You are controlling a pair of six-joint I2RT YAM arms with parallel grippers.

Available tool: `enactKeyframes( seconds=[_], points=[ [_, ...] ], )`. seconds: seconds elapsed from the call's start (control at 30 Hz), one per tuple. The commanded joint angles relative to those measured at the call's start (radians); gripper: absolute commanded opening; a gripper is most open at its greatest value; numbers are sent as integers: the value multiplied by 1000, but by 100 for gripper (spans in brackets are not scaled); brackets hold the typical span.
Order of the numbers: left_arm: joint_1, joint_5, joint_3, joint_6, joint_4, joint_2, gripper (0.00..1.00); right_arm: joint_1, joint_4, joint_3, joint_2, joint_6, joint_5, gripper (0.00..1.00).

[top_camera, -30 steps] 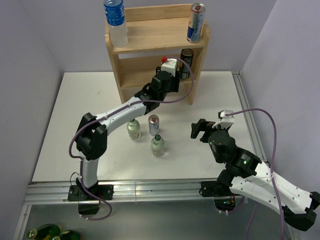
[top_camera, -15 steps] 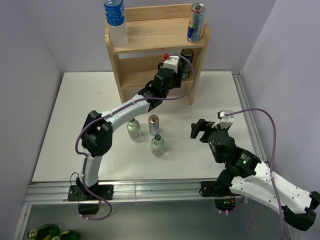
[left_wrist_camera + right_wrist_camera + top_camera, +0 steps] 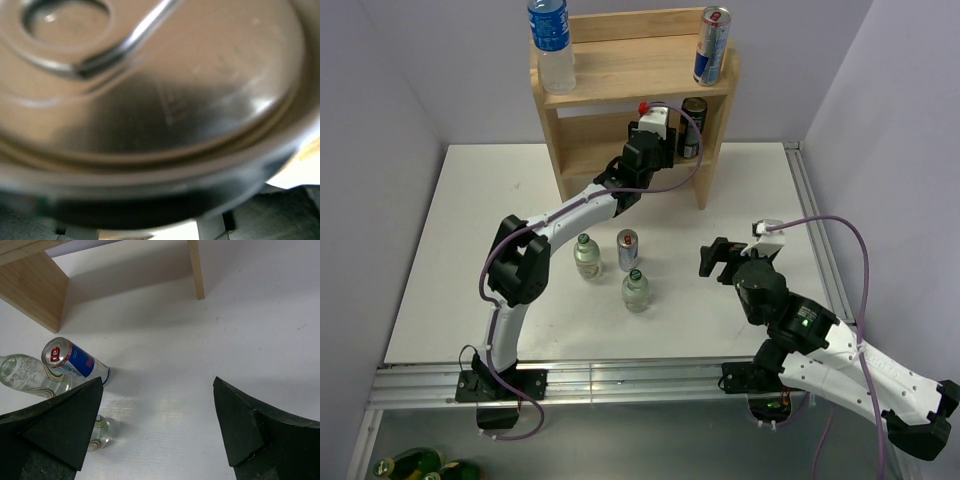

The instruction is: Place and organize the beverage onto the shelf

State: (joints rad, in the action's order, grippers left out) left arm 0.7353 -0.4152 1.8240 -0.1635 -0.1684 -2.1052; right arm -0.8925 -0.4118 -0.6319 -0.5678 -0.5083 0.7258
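My left gripper should open, because the can is beside the dark can and would land on the lower level of the shelf.
The light wooden shelf (image 3: 620,70) stands at the back of the table. On its top tier are a water bottle (image 3: 551,45) and a blue-silver can (image 3: 712,45). A dark can (image 3: 694,125) stands on the lower tier. My left gripper (image 3: 655,135) reaches into the lower tier beside the dark can. A can's metal top (image 3: 150,90) fills the left wrist view, and the fingers show partly in the bottom corners. My right gripper (image 3: 720,260) hovers open over the table with nothing between its fingers (image 3: 158,385).
On the table stand two small glass bottles (image 3: 586,257) (image 3: 636,290) and a blue-silver can (image 3: 628,250), left of my right gripper. The right wrist view shows that can (image 3: 75,360), both bottles (image 3: 25,375) (image 3: 102,432) and the shelf's legs (image 3: 197,270).
My left gripper has moved forward and left, deeper into the shelf's lower tier. The dark can and the right arm have stayed put.
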Motion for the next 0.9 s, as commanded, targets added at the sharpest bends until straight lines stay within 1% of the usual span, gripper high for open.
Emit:
enactKeyframes(
  seconds=[0.0,0.13,0.2,0.33,0.43,0.47,0.53,0.57,0.63,0.67,0.87],
  points=[
    [-8,9,70,-14,-132,22,0,-2,33,8,-12,-2,29,98],
    [-10,19,61,-21,-140,19,0,-2,34,12,-15,-2,32,98],
    [-10,27,52,-28,-141,21,2,-2,38,14,-20,-2,30,98],
    [-10,65,32,-47,-145,31,7,-2,42,17,-29,-4,29,98],
    [-10,79,14,-56,-157,37,14,-2,45,17,-33,-6,26,98],
    [-10,79,11,-57,-158,37,19,-3,44,18,-33,-9,26,98],
    [-8,79,11,-56,-157,36,25,-3,44,20,-32,-10,26,98],
    [-10,78,11,-57,-157,33,34,-2,44,21,-30,-10,26,98],
    [-10,79,9,-57,-158,33,41,-2,45,23,-30,-12,26,98],
    [-10,79,9,-59,-157,33,47,-3,44,23,-30,-12,27,98],
    [-8,79,-11,-60,-163,45,67,-2,47,26,-32,-15,24,98]
  ],
)
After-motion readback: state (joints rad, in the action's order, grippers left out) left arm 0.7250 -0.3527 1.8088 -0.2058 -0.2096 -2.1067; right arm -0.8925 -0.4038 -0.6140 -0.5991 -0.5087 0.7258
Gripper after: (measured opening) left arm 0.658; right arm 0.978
